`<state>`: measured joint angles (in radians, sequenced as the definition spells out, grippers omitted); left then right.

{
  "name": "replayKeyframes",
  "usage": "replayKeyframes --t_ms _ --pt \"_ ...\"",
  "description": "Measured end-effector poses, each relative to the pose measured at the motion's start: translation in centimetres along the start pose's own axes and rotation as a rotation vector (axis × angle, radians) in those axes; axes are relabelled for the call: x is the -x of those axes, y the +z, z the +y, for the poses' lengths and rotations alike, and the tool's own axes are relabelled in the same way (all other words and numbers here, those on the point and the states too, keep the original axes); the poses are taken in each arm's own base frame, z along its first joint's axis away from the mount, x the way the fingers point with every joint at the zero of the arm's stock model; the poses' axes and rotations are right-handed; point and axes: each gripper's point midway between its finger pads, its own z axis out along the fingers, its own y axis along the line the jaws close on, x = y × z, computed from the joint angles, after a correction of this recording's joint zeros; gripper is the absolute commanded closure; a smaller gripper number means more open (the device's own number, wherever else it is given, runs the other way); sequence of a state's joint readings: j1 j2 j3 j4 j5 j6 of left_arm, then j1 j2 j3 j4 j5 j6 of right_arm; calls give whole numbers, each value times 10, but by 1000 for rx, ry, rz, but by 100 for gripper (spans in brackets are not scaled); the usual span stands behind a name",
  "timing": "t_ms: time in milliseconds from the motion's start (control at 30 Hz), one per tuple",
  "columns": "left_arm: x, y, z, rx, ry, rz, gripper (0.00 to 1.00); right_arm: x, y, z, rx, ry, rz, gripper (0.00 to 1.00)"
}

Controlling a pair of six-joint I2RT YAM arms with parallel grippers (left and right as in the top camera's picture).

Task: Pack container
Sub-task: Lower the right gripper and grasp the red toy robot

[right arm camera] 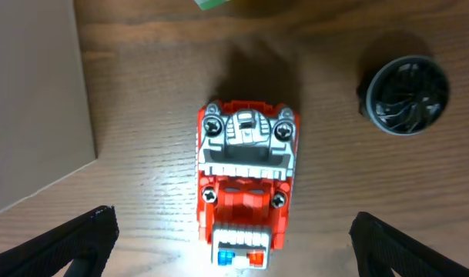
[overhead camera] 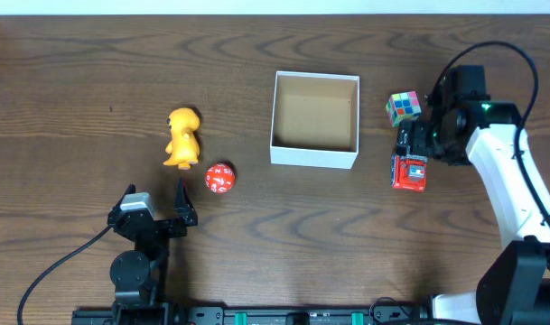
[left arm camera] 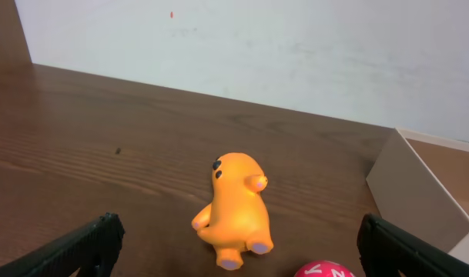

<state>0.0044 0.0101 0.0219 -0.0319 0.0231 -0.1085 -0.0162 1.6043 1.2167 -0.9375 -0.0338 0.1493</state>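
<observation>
My right gripper grips the red toy robot's long red sides next, as the toy is narrow enough to fit between my open fingers.
The container (overhead camera: 315, 156), a square white-walled box with a brown inside, stands empty at the table's middle; its corner shows in the left wrist view (left arm camera: 419, 185) and its wall in the right wrist view (right arm camera: 34, 100). My right gripper (right arm camera: 234, 238) is open and hangs over a red toy robot (overhead camera: 409, 171), which lies on the table between its fingers (right arm camera: 248, 185). My left gripper (overhead camera: 157, 215) is open and empty at the front left, facing an orange toy figure (overhead camera: 182, 137) (left arm camera: 236, 208) and a red ball with white letters (overhead camera: 220, 178) (left arm camera: 325, 270).
A multicoloured cube (overhead camera: 403, 107) sits right of the container, behind the toy robot. A round black part (right arm camera: 407, 85) shows to the toy robot's right in the right wrist view. Brown wooden table all around; a pale wall lies beyond its far edge.
</observation>
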Motion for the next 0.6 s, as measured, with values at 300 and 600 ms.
replayKeyframes --t_ms 300,600 --pt "0 0 0 0 0 0 2 -17 38 -5 -6 0 -9 1" --pt "0 0 0 0 0 0 2 -38 66 -12 -22 -1 -7 1"
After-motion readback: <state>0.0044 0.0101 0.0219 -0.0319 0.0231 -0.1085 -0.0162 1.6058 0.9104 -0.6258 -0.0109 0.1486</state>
